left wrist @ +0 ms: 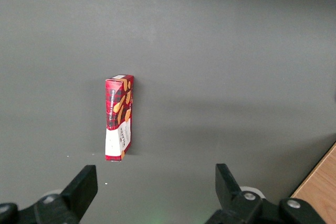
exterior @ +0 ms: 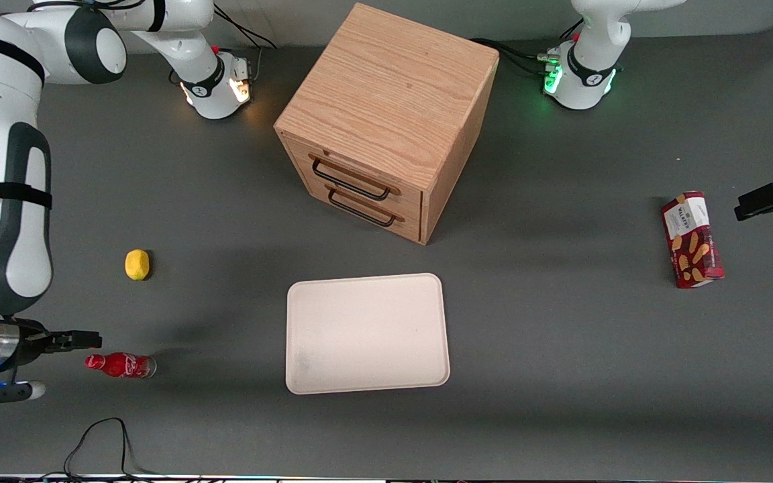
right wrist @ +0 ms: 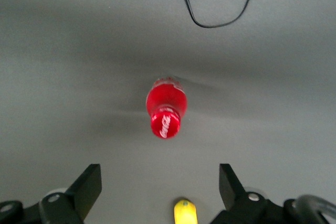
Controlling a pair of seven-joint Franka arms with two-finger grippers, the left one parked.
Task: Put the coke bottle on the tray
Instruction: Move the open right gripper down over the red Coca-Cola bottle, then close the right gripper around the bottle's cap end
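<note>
My gripper grabs the coke bottle (exterior: 129,365) by its cap end next, to place the coke bottle upright on the tray (exterior: 366,332).
The coke bottle (exterior: 121,365) is small and red with a red cap, and stands on the grey table at the working arm's end, well off the tray. In the right wrist view the coke bottle (right wrist: 166,109) shows from above, cap toward the camera. My gripper (exterior: 58,364) hovers high above the table, well above the bottle near its cap end. It is open and empty (right wrist: 160,177), with its fingers wide apart and the bottle not between them. The cream-white tray (exterior: 366,332) lies flat and empty near the table's middle, in front of the wooden drawer cabinet.
A wooden drawer cabinet (exterior: 386,121) stands farther from the front camera than the tray. A yellow lemon (exterior: 137,263) lies farther back than the bottle, also seen from the wrist (right wrist: 185,211). A red biscuit box (exterior: 692,239) lies toward the parked arm's end. A black cable (exterior: 101,439) loops near the front edge.
</note>
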